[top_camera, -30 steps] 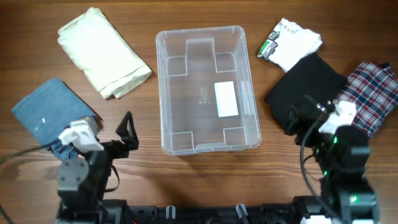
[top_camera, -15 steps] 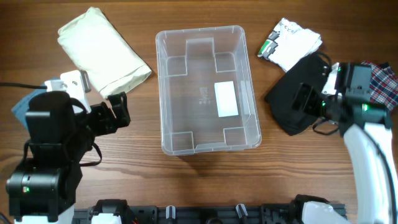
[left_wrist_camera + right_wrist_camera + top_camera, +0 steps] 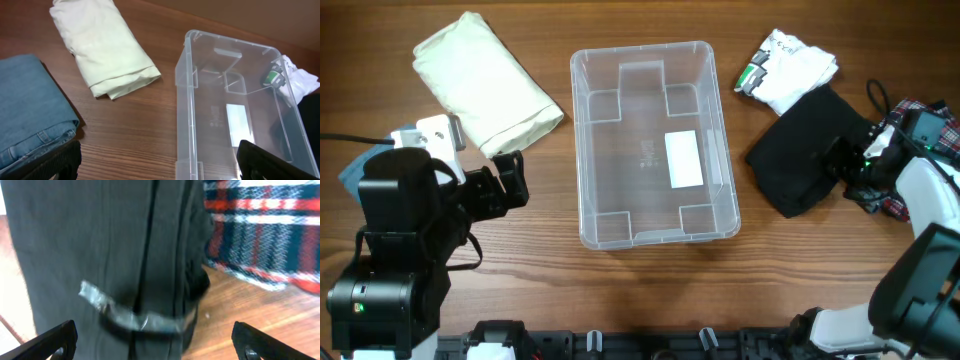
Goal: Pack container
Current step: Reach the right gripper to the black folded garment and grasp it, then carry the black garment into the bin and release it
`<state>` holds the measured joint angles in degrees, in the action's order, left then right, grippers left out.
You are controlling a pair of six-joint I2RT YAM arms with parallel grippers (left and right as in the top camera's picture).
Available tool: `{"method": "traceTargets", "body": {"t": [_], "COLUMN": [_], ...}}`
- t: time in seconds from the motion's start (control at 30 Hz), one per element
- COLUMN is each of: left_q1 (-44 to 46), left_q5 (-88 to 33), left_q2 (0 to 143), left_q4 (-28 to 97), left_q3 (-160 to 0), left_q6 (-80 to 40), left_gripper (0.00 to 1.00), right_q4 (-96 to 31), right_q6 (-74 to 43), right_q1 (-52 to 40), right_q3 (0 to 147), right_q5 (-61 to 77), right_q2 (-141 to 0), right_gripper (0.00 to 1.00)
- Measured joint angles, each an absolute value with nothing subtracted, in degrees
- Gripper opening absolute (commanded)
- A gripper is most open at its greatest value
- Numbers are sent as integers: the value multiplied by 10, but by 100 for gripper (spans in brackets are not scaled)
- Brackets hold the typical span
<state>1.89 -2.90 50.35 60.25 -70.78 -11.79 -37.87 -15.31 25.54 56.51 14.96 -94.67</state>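
Note:
The black garment needs to lie folded in the container point(image 3: 582, 150). My right gripper next needs to grab the garment by its edge point(image 3: 843, 158) beside the red plaid garment.
The clear container point(image 3: 582, 150) stands empty in the middle of the table, a white label on its base; it also shows in the left wrist view point(image 3: 184, 110). My left gripper point(image 3: 510, 185) is open and empty, just left of the container, between the cream garment point(image 3: 485, 85) and the denim garment point(image 3: 27, 112). My right gripper point(image 3: 848, 175) is open, low over the right edge of the black folded garment point(image 3: 805, 150), which fills the right wrist view point(image 3: 100, 255).
A white printed garment point(image 3: 790, 68) lies at the back right. A red plaid garment point(image 3: 945, 135) lies at the far right, also in the right wrist view point(image 3: 270, 225). The cream garment also shows in the left wrist view point(image 3: 100, 45).
My right arm has swung out to the right and come down onto the black garment's right edge. My left arm rose from the front edge and now holds still beside the container.

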Motion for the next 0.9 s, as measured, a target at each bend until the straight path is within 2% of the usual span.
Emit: {"method": "traceTargets", "body": {"t": [0.13,0.17,0.23,0.3,0.33,0.6,0.8,0.9], "left_q1": [19,19,19,19,19,19,19,19], "left_q5": [-29,-29,-29,-29,-29,-29,-29,-29], "left_q2": [503,503,503,503,504,503,503,503], "left_q4": [603,603,603,603,603,601,600,600], "left_q3": [-708,-708,-708,-708,-708,-708,-708,-708], "left_q6": [-118,-118,-116,-116,-116,-116,-116,-116], "left_gripper": [100,100,100,100,100,100,100,100], "right_q4": [-309,-299,-279,-275,-275,-311,-338,-352], "right_q6": [-153,-150,-142,-134,-133,-132,-132,-134], "right_q1": [256,256,257,257,257,253,210,133], "right_q3": [546,546,550,550,549,548,588,656], "right_q5": [162,170,203,243,261,332,343,343], "right_q2": [-989,-1001,-1008,-1023,-1028,-995,-733,-646], "right_gripper": [99,93,61,20,5,4,4,4]}}
